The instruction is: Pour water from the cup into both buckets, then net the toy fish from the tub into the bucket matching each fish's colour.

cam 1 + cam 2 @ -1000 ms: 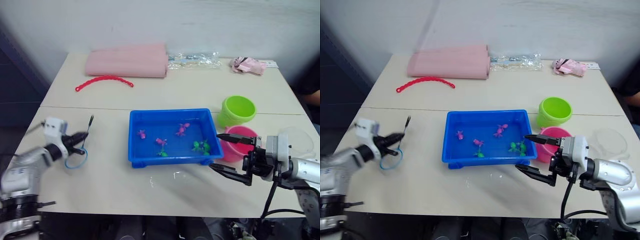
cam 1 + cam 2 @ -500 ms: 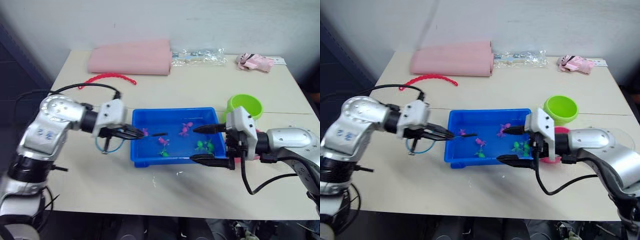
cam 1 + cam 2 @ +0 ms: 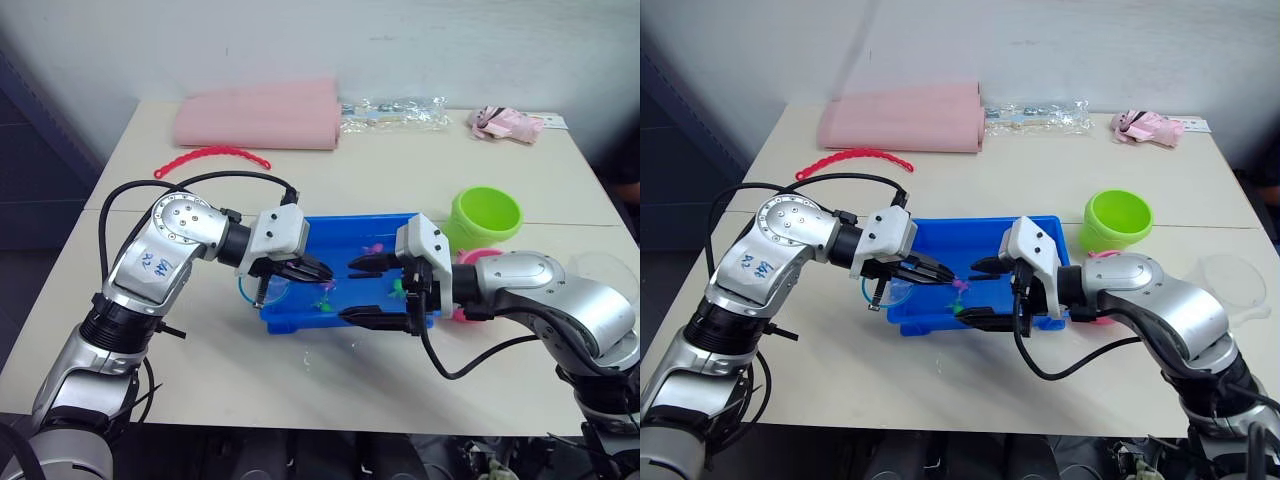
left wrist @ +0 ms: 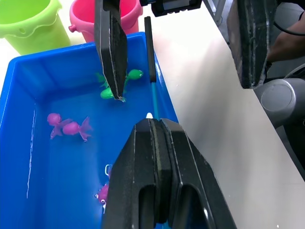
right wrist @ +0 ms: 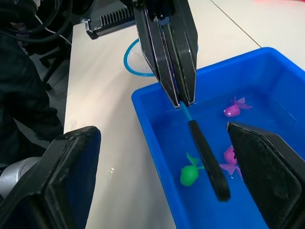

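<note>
My right gripper will grab the net next by its dark handle end (image 5: 209,164), and the net will then scoop the pink fish (image 5: 232,110) out of the tub.
The blue tub (image 3: 350,218) sits mid-table with pink fish (image 4: 66,127) and green fish (image 4: 116,86) in water. My left gripper (image 3: 316,271) is over the tub's left half, shut on the net handle (image 5: 206,153). The net's blue hoop (image 3: 262,291) hangs outside the tub's left wall. The dark end of the handle points between the fingers of my right gripper (image 3: 362,290), which stands open over the tub's front right part without touching it. The green bucket (image 3: 487,216) and pink bucket (image 4: 90,16) stand right of the tub. The clear cup (image 3: 602,276) is at the far right edge.
At the back of the table lie a folded pink cloth (image 3: 260,115), a clear plastic bag (image 3: 390,112) and a small pink item (image 3: 505,123). A red beaded strip (image 3: 210,155) lies back left. Water drops (image 3: 305,357) mark the table in front of the tub.
My left gripper has carried the net rightward over the tub. My right gripper has moved left along the tub, so its open fingers now flank the handle's end.
</note>
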Tool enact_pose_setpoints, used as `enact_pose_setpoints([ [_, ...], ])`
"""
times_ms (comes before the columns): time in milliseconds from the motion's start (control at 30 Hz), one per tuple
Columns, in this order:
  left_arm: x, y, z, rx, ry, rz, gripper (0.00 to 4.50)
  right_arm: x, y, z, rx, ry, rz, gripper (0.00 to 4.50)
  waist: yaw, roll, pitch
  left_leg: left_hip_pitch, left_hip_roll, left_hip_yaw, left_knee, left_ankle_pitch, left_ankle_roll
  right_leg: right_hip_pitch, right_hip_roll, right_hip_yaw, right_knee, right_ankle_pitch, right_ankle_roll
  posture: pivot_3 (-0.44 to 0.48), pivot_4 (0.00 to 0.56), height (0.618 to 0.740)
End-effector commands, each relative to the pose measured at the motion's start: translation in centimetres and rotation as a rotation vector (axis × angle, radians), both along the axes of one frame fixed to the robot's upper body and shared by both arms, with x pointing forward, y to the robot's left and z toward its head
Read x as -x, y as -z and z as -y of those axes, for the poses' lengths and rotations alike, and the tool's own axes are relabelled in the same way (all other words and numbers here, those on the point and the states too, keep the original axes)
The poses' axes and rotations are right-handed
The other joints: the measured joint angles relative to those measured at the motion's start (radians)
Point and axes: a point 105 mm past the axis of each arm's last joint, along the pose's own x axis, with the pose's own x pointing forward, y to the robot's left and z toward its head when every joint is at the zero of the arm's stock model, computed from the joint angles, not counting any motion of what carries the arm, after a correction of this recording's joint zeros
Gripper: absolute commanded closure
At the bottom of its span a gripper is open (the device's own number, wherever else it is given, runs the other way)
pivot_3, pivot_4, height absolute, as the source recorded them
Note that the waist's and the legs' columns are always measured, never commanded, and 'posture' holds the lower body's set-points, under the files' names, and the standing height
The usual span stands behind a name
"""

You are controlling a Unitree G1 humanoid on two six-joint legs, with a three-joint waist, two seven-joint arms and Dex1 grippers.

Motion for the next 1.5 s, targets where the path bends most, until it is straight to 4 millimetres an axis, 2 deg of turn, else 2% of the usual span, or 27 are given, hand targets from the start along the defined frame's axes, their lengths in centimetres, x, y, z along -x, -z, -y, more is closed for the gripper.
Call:
enact_pose_setpoints([
  [33,0.6,-0.3,0.7,0.001,0.029,0.018,4.47,0.2,-0.8,-0.6,-0.016,-0.026,0.022,0.26,0.001,0.0,0.0,0.0,0.0,0.0,0.0,0.0,0.0,0.0,0.0,0.0,0.0,0.0,0.0,0.0,0.15,0.74],
  [133,0.7,-0.3,0.8,0.004,0.027,0.016,4.5,0.2,-0.8,-0.8,-0.023,-0.028,0.021,1.19,0.001,0.0,0.0,0.0,0.0,0.0,0.0,0.0,0.0,0.0,0.0,0.0,0.0,0.0,0.0,0.0,0.15,0.74],
  [367,0.3,-0.3,0.5,0.016,0.009,0.03,4.5,-0.1,-0.7,-0.6,-0.036,-0.018,0.031,4.31,0.001,0.0,0.0,0.0,0.0,0.0,0.001,0.0,0.0,0.0,0.0,0.0,0.001,0.0,0.0,0.0,0.15,0.74],
  [400,0.3,-0.3,0.5,0.021,0.007,0.035,4.5,-0.2,-0.7,-0.6,-0.038,-0.018,0.032,4.42,0.001,0.0,0.0,0.0,0.0,0.0,0.001,0.0,0.0,0.0,0.0,0.0,0.001,0.0,0.0,0.0,0.15,0.74],
  [567,0.6,-0.4,0.6,0.049,0.018,0.003,4.5,-0.4,-0.8,-0.5,-0.054,-0.025,0.054,4.42,0.0,0.0,0.0,0.0,0.0,0.0,0.001,0.0,0.0,0.0,0.0,0.0,0.001,0.0,0.0,0.0,0.15,0.74],
  [667,0.6,-1.0,0.4,0.117,-0.002,-0.007,3.41,-0.5,-1.1,-0.4,-0.061,-0.031,0.069,4.5,0.0,0.0,0.0,0.0,0.0,0.0,0.001,0.0,0.0,0.0,0.0,0.0,0.001,0.0,0.0,0.0,0.15,0.74],
  [700,0.6,-1.6,0.2,0.169,-0.006,-0.002,3.12,-0.5,-1.2,-0.3,-0.064,-0.032,0.075,4.5,0.0,0.0,0.0,0.0,0.0,0.0,0.001,0.0,0.0,0.0,0.0,0.0,0.001,0.0,0.0,0.0,0.15,0.74],
  [733,0.3,-3.1,-0.4,0.271,-0.021,0.009,2.8,-0.6,-1.5,0.0,-0.061,-0.027,0.088,4.5,0.0,0.0,0.0,0.0,0.0,0.0,0.001,0.0,0.0,0.0,0.0,0.0,0.001,0.0,0.0,0.0,0.15,0.74],
  [767,0.2,-4.4,-1.2,0.352,-0.037,0.025,2.49,-0.7,-1.6,0.3,-0.057,-0.021,0.1,4.5,0.0,0.0,0.0,0.0,0.0,0.0,0.001,0.0,0.0,0.0,0.0,0.0,0.001,0.0,0.0,0.0,0.15,0.74],
  [833,-0.1,-6.6,-3.1,0.472,-0.074,0.048,1.57,-0.8,-1.8,0.9,-0.047,-0.007,0.114,4.5,-0.003,-0.001,0.001,0.0,0.0,-0.001,0.002,0.0,0.0,0.0,0.0,0.0,0.002,0.0,0.0,0.0,0.15,0.74],
  [867,-0.3,-7.2,-4.5,0.494,-0.108,0.049,1.26,-0.9,-1.9,1.4,-0.039,0.01,0.116,4.5,-0.005,-0.001,0.001,-0.001,0.001,-0.003,0.003,0.0,0.0,0.0,0.0,-0.002,0.002,0.0,0.0,0.0,0.15,0.74],
  [933,-0.3,-7.7,-5.9,0.513,-0.143,0.045,0.44,-0.9,-1.9,1.9,-0.031,0.029,0.118,4.5,-0.008,-0.001,0.001,-0.001,0.001,-0.003,0.004,0.0,0.0,0.001,0.0,-0.002,0.002,0.0,0.0,0.0,0.15,0.74],
  [967,-0.6,-7.3,-7.6,0.492,-0.21,0.058,0.14,-1.0,-1.9,2.9,-0.016,0.065,0.122,4.5,-0.009,-0.001,0.001,-0.001,0.001,-0.003,0.004,0.0,0.0,0.001,0.0,-0.002,0.002,0.0,0.0,0.0,0.15,0.74],
  [1067,-0.8,-6.1,-11.7,0.456,-0.367,0.076,0.14,-1.2,-1.8,5.4,0.028,0.182,0.135,4.5,-0.012,-0.001,0.001,0.0,0.0,-0.003,0.003,0.0,0.0,0.001,0.0,-0.002,0.002,0.0,0.0,0.0,0.15,0.74],
  [1200,-0.2,-3.4,-13.9,0.446,-0.465,0.034,0.14,-1.1,-1.0,8.6,0.095,0.308,0.134,4.5,-0.014,-0.001,0.001,0.0,0.0,-0.002,0.002,0.0,0.0,0.001,-0.001,-0.002,0.002,0.0,0.0,0.0,0.15,0.74],
  [1267,0.4,-1.7,-13.8,0.448,-0.486,-0.004,0.14,-1.1,-0.3,10.2,0.128,0.378,0.122,4.5,-0.012,-0.001,0.001,0.0,0.0,-0.002,0.002,0.0,0.0,0.002,-0.002,-0.002,0.001,0.0,0.0,0.0,0.15,0.74],
  [1367,1.0,-0.1,-12.5,0.457,-0.481,-0.044,0.14,-1.6,0.7,11.5,0.137,0.444,0.102,4.5,-0.013,-0.001,0.0,0.0,0.0,-0.002,0.001,0.0,0.0,0.002,-0.002,-0.001,0.001,0.0,0.0,0.0,0.15,0.74],
  [1500,1.3,0.6,-11.0,0.474,-0.45,-0.071,0.14,-2.0,1.7,12.6,0.174,0.488,0.095,4.5,-0.011,-0.002,0.0,0.002,0.0,-0.002,0.002,0.0,0.0,0.002,-0.002,-0.001,0.0,0.0,0.0,0.0,0.15,0.74],
])
